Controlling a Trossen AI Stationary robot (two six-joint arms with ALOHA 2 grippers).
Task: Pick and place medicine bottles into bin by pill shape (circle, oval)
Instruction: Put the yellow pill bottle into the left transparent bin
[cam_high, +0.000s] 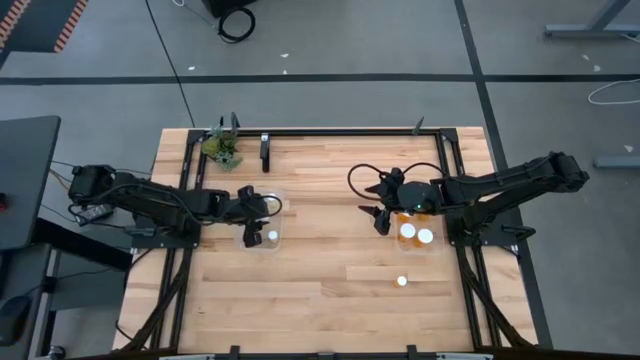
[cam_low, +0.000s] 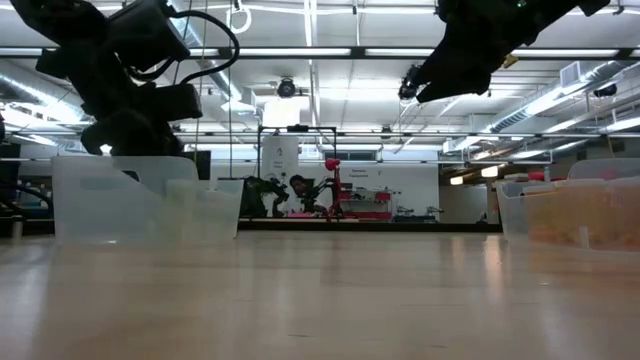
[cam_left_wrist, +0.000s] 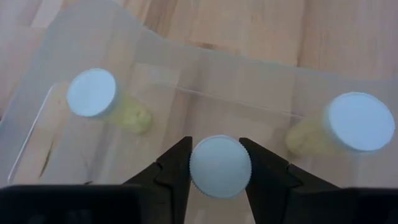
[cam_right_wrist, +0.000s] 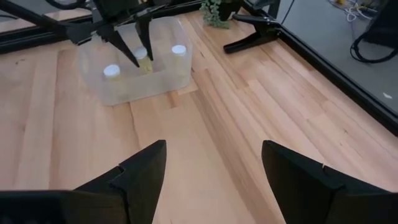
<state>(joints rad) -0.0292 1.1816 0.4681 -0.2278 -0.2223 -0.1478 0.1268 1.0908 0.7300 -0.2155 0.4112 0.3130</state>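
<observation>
The white cap (cam_left_wrist: 221, 167) is level with its neighbours' caps, so my left gripper should open now: the white-capped bottle would stand in the clear bin.
A clear bin (cam_high: 262, 240) stands at the table's left. In it two bottles with white caps (cam_left_wrist: 92, 93) (cam_left_wrist: 359, 121) stand upright on the bin's floor. My left gripper (cam_left_wrist: 220, 163) reaches down into this bin and is shut on a third white-capped bottle (cam_left_wrist: 220, 167). A second clear bin (cam_high: 428, 248) at the right holds amber-orange bottles (cam_high: 408, 232). A small orange bottle with a white cap (cam_high: 402, 281) stands alone on the table, nearer than that bin. My right gripper (cam_right_wrist: 212, 149) hangs open and empty above the table, just left of the right bin. My left gripper pinches the bottle's round white cap (cam_left_wrist: 194, 168) between its two fingers, one on each side. The fingers come from above, pointing down into the bin. The bottle stands upright below them. Whether its bottom rests on the bin's floor, I cannot tell.
A small green plant (cam_high: 222, 148) and a black clamp (cam_high: 265, 152) sit near the table's far edge. A black frame (cam_high: 350, 130) runs along the far and right edges. Bare wood lies between the two bins.
</observation>
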